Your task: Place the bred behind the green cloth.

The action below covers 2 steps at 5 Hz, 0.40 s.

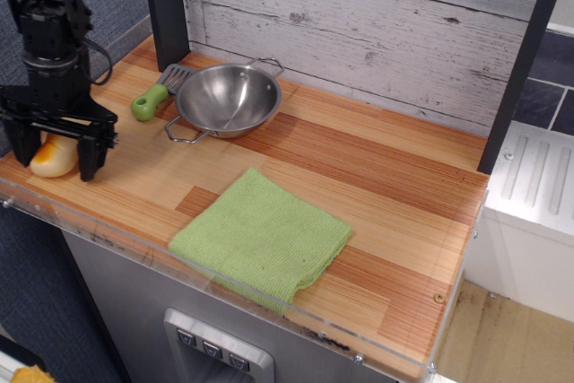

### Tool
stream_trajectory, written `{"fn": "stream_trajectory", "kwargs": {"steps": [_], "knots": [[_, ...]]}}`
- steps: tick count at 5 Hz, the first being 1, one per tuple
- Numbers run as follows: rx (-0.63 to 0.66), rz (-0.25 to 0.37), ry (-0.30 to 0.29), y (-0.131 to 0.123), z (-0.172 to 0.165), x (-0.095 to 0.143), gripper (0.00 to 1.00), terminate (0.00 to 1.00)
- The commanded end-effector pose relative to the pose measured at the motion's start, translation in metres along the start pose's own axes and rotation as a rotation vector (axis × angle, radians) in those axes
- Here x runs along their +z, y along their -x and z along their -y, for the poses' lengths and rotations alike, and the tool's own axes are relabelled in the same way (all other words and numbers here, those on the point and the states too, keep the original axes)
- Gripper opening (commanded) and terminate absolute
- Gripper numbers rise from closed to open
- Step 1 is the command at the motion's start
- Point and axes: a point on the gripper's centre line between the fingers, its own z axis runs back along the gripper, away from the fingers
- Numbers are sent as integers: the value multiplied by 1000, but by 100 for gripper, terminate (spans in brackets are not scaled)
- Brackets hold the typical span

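Note:
The bread needs to go behind the green cloth (pixel 261 238), so my gripper will next grab the bread by its cream-yellow sides beside the orange glaze.
The bred (pixel 54 158), cream-yellow with an orange glazed end, lies at the far left front of the wooden counter. My black gripper (pixel 56 152) hangs straight down over it. Its jaws are open, and its fingers (pixel 91 157) stand one on each side of the loaf, with a small gap to it on both sides. The gripper body hides the upper part of the loaf. The green cloth (pixel 261 238) lies flat near the counter's front edge, right of centre and well away from the gripper.
A steel pan (pixel 228 99) with wire handles stands at the back left. A green-handled spatula (pixel 155 96) lies beside it. A dark post (pixel 166 6) and a plank wall bound the back. A clear acrylic lip (pixel 134 244) runs along the front edge.

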Motion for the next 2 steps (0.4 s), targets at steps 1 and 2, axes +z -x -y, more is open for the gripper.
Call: {"fn": "stream_trajectory", "kwargs": {"steps": [1, 2], "knots": [[-12, 30, -4, 0, 2, 12, 0, 0], [-20, 31, 1, -1, 3, 17, 0, 0]]}}
